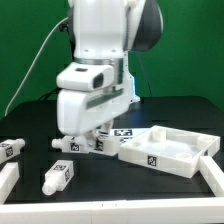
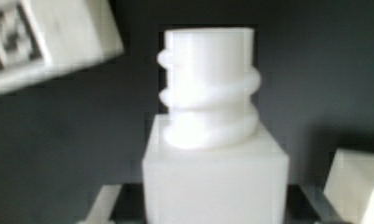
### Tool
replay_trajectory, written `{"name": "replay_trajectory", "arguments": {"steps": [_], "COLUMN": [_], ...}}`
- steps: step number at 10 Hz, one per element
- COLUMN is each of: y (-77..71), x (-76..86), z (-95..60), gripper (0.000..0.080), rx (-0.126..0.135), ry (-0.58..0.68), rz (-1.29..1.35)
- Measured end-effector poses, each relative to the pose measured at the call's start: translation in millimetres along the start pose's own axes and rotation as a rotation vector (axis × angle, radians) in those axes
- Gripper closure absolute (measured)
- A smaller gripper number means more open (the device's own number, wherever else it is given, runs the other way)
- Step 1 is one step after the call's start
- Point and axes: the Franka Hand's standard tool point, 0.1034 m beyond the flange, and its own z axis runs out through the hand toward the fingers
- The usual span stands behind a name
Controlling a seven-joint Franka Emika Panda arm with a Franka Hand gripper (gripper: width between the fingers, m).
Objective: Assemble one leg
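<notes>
My gripper should keep hold of the leg, as it is still up above the black table and it's too early to let go. It needs to move about 13 cm across to the edge of the black-and-white patterned sheet (image 1: 170, 150) and lower about 4 cm first, then release the leg.
In the wrist view one leg (image 2: 210, 120) fills the middle, a white blocky body with its ribbed, narrower stub end pointing away from the camera. My gripper (image 2: 212, 205) stands around its body, with a finger (image 2: 109, 203) on each side, shut on it. In the exterior view the gripper (image 1: 82, 140) is low over the black table, to the left of the white tabletop piece (image 1: 170, 150); the held leg's (image 1: 68, 145) white body shows below the hand. Three more legs lie loose, one at the exterior view's left edge (image 1: 12, 148), one nearer the front (image 1: 57, 176) and one by the gripper.
A white tagged piece (image 2: 42, 45) shows beside the held leg in the wrist view, and another white part (image 2: 354, 178) at the edge. A tagged flat white piece (image 1: 124, 132) lies behind the tabletop. White rails (image 1: 8, 180) border the table.
</notes>
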Motion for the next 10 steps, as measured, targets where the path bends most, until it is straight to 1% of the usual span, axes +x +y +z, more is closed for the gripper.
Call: {"name": "replay_trajectory", "arguments": {"steps": [1,3,4,5,6,7,8,9,10], "y": [-0.1,-0.7,-3.3,-20.3,-44.5,-75.1,-100.6,-97.4,-90.7], "x": [5.9,5.9,4.7,-4.0,-12.9,-16.5,-13.4,-15.4,-14.1], "z": [1.9,2.5,1.3,-7.2,-16.1,-23.7,-26.1,-23.3,-22.9], "gripper": [0.0515,0.0515,0.0515,0.0515,0.0515,0.0515,0.0515,0.0515,0.0515], "rx": [0.001,0.002,0.002,0.0,-0.003,-0.007,-0.012,-0.005,-0.009], "ry": [0.001,0.001,0.002,0.008,0.015,0.026,0.038,0.028,0.032], "rz": [-0.006,-0.008,0.005,0.071,0.158,0.293,0.409,0.327,0.337]}}
